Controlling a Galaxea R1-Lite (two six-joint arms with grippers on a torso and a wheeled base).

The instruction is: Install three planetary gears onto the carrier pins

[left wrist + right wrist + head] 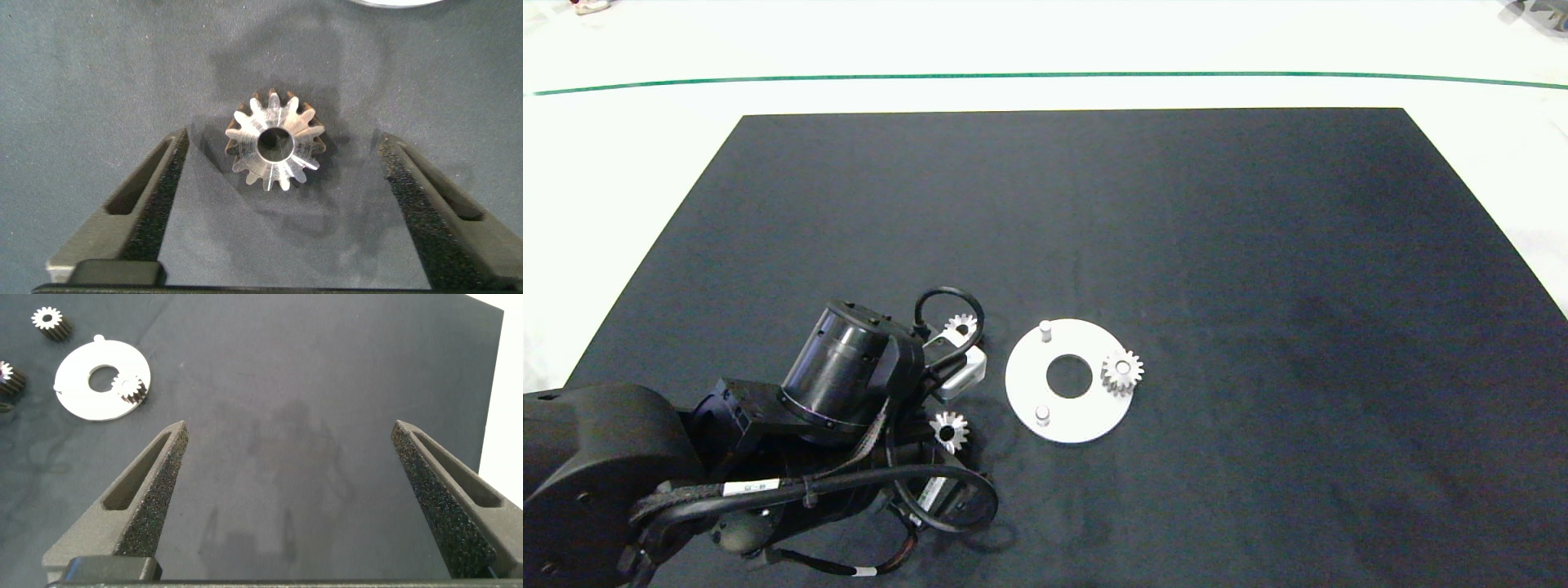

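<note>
I next need to grab the gear by its toothed rim (961,428) with my left gripper. That keeps the gear's center hole (947,433) free to fit a carrier pin.
The white carrier disc (1068,408) lies on the black mat, and one silvery planetary gear (1122,372) sits on its right-hand pin. Two carrier pins (1045,328) (1042,415) stand bare. A loose gear (949,429) lies flat on the mat left of the disc, another loose gear (961,326) lies farther back, half behind a cable. My left gripper (283,137) is open low over the mat, with a gear (276,147) lying between its fingers, untouched. Over bare mat, out of the head view, my right gripper (288,425) stands open and empty. From there the disc (82,396) shows far off.
The left arm (841,376) and its cables (947,498) cover the mat's front left corner, close to both loose gears. The black mat (1258,245) lies on a white table with a green line (1045,76) at the back.
</note>
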